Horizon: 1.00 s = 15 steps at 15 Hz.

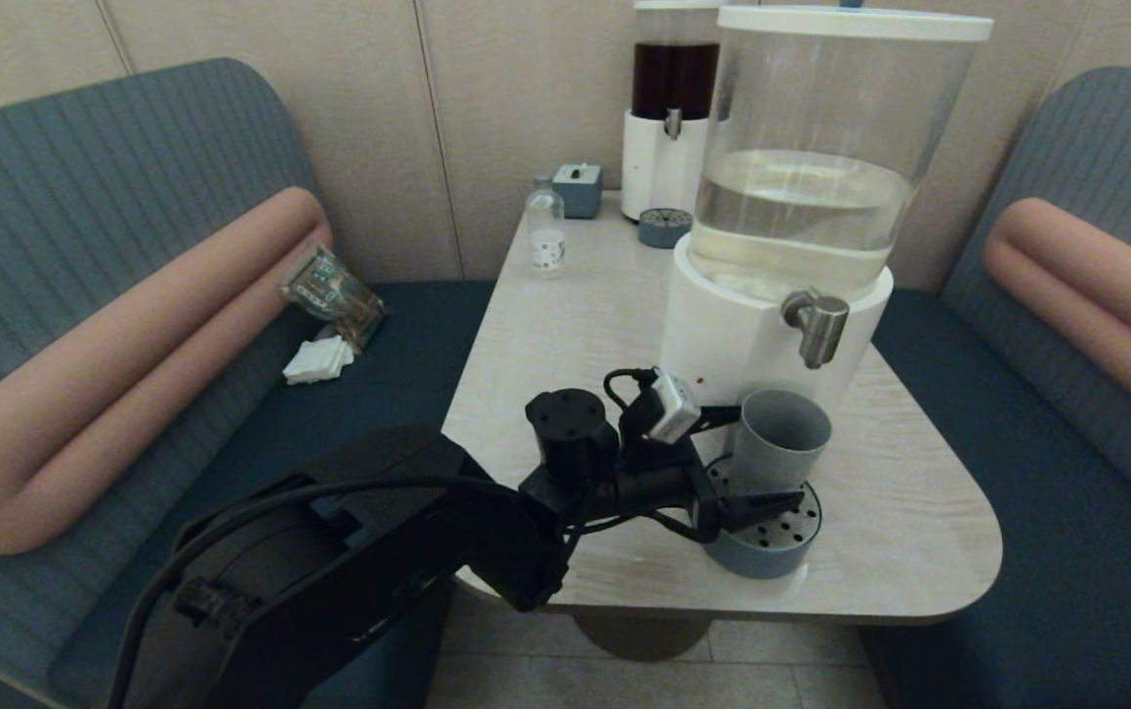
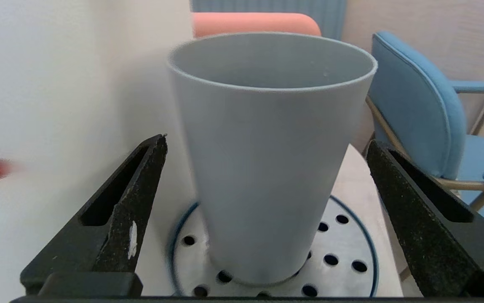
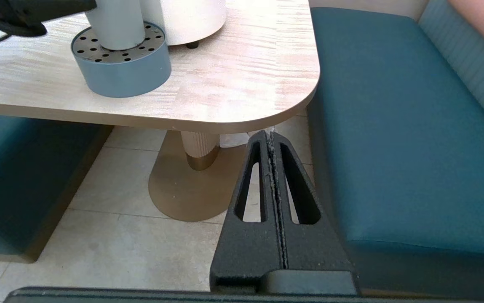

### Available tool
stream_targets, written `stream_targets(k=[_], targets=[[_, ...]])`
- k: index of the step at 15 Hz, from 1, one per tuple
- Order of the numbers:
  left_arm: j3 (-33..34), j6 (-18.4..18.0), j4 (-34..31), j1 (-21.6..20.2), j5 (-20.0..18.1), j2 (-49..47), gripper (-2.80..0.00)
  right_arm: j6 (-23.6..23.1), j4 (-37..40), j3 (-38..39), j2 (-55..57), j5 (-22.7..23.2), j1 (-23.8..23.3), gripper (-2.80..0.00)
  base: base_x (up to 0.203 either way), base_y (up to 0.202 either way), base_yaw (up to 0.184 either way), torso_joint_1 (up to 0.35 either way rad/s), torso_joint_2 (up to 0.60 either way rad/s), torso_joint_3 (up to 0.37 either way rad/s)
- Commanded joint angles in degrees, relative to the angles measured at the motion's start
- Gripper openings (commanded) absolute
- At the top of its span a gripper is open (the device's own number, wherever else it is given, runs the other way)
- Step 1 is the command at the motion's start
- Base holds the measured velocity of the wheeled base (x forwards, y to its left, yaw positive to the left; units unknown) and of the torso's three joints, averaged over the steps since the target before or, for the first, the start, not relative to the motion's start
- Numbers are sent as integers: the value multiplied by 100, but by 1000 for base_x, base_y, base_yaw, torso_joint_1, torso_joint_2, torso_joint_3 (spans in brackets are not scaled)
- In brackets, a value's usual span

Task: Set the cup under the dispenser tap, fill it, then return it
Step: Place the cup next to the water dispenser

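Observation:
The cup needs to go back from the drip tray [image 1: 768,538] to the table, so my left gripper should next hold the cup by its side [image 1: 777,454].
The grey-blue cup [image 1: 780,438] [image 2: 267,168] [image 3: 115,25] stands on the round perforated drip tray [image 1: 772,556] [image 2: 351,248] [image 3: 128,71] in front of the big white-based dispenser [image 1: 722,335]. The brushed-steel dispenser tap [image 1: 818,325] hangs above the cup's rim, a little to its right. My left gripper [image 1: 762,458] [image 2: 267,140] is open, with one finger on each side of the cup and a gap to it on both sides. Nothing shows inside the cup. My right gripper [image 3: 270,132] is shut and empty, parked above table height, just off the table's near right corner.
Behind on the table stand the dark-liquid dispenser [image 1: 673,89], its small drip tray [image 1: 664,226], a small clear bottle [image 1: 546,236] and a grey-blue box [image 1: 578,189]. A packet [image 1: 334,290] and white napkin [image 1: 319,359] lie on the left bench. The table edge runs close before the tray.

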State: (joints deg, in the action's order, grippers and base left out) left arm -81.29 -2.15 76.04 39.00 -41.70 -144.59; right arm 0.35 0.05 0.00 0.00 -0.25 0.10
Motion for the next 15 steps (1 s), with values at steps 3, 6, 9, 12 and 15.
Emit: stream_targets(k=[3, 6, 9, 12, 15], targets=[[-71, -5, 42, 48, -22, -95, 0, 0, -3, 9, 1, -1, -2, -280, 0, 0, 0, 0, 0, 0], [-93, -1, 38, 90, -31, -95, 0, 0, -3, 9, 4, -1, -1, -280, 0, 0, 0, 0, 0, 0], [-125, 4, 33, 118, -2, -87, 0, 0, 3, 9, 1, -1, -1, -280, 0, 0, 0, 0, 0, 0], [-177, 4, 24, 178, 90, -78, -280, 0, 1, 9, 3, -2, -1, -280, 0, 0, 0, 0, 0, 0], [-177, 4, 24, 223, 102, -78, -280, 0, 4, 9, 1, -1, -1, -280, 0, 0, 0, 0, 0, 0]])
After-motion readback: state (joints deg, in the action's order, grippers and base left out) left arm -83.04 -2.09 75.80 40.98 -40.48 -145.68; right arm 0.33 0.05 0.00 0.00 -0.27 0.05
